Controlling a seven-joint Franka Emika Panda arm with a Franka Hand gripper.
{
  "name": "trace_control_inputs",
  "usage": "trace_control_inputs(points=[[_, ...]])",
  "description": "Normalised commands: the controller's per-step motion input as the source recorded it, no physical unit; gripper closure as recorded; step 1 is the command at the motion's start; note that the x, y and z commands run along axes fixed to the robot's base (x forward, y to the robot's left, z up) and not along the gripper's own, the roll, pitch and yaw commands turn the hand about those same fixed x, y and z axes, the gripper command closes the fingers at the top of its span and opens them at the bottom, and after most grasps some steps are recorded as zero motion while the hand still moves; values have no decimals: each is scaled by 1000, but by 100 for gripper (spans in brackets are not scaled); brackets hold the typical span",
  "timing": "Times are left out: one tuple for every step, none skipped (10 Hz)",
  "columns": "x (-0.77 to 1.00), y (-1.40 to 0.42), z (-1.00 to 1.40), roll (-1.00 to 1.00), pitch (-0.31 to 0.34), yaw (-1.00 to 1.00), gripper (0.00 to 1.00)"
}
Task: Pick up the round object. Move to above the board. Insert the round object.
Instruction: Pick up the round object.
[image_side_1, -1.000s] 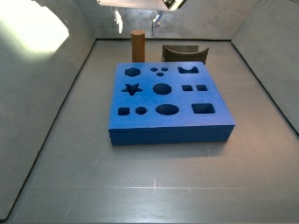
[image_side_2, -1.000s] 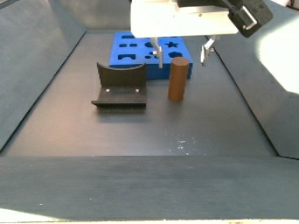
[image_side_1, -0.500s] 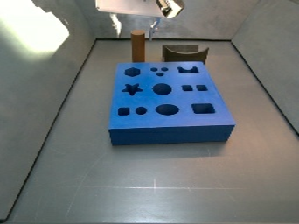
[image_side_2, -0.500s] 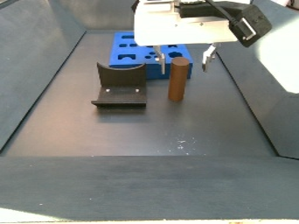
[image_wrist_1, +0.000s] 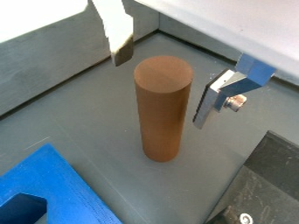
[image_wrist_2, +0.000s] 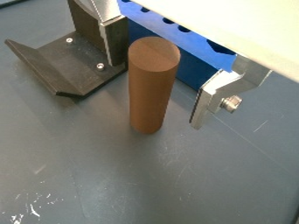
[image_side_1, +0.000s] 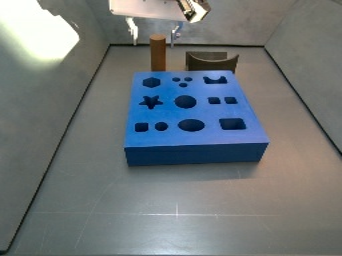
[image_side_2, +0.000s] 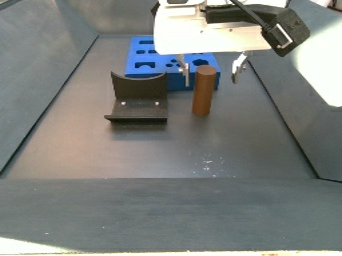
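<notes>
My gripper takes hold of the round object by its upper end (image_side_1: 158, 41) next, leaving its lower end free to enter the board (image_side_1: 191, 112).
The round object, a brown-orange cylinder peg, stands upright on the dark floor just beyond the board's far edge (image_side_1: 156, 52), also showing in the other side view (image_side_2: 203, 90) and in both wrist views (image_wrist_1: 160, 105) (image_wrist_2: 149, 83). The board (image_side_1: 191, 112) is a thick blue block with dark shaped holes; its wall shows in a wrist view (image_wrist_2: 193, 48). My gripper (image_wrist_1: 162, 77) is open, straddling the peg's top with a gap on each side; it also shows in the other wrist view (image_wrist_2: 152, 74) and in both side views (image_side_1: 156, 33) (image_side_2: 206, 66). It holds nothing.
A dark brown arch-shaped block (image_side_2: 138, 100) lies on the floor beside the peg, seen also in a side view (image_side_1: 209, 61) and a wrist view (image_wrist_2: 73, 59). Grey walls enclose the floor; the back wall (image_wrist_1: 222, 35) stands close behind the peg.
My gripper has come down from above the peg, so its fingers now flank the peg's top. The peg, board and arch block have not moved.
</notes>
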Motion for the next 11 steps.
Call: trace_control_inputs(points=[[94,-83,-306,0,0,0,0],[77,-100,-251,0,0,0,0],[34,-43,-154,0,0,0,0],[0,0,0,-9,0,0,0],[0,46,0,-40,0,0,0],[0,0,0,-29,-86,0,0],[0,0,0,0,0,0,100],[0,0,0,0,0,0,100],[0,0,0,0,0,0,100],[0,0,0,0,0,0,100],[0,0,0,0,0,0,100]])
